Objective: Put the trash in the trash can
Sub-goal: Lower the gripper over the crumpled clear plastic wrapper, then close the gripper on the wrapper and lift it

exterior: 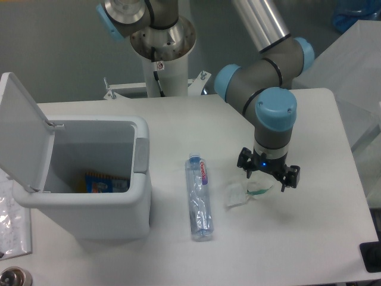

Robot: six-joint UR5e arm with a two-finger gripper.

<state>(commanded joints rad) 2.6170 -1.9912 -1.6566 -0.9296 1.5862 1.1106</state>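
Note:
I need to grab the crumpled wrapper by its clear end beside the green bit with my gripper, then drop it in the trash can.
A crumpled clear wrapper with a green bit lies on the white table right of centre. A crushed clear bottle with blue cap and label lies lengthwise to its left. The white trash can stands at the left with its lid flipped up; colourful packaging lies at its bottom. My gripper hangs open just above the wrapper's right end, fingers spread wide and holding nothing. Whether it touches the wrapper cannot be told.
The arm's base column stands at the table's back edge. A clear plastic bag lies left of the can, with a round metal object at the lower left corner. A dark object sits at the right edge.

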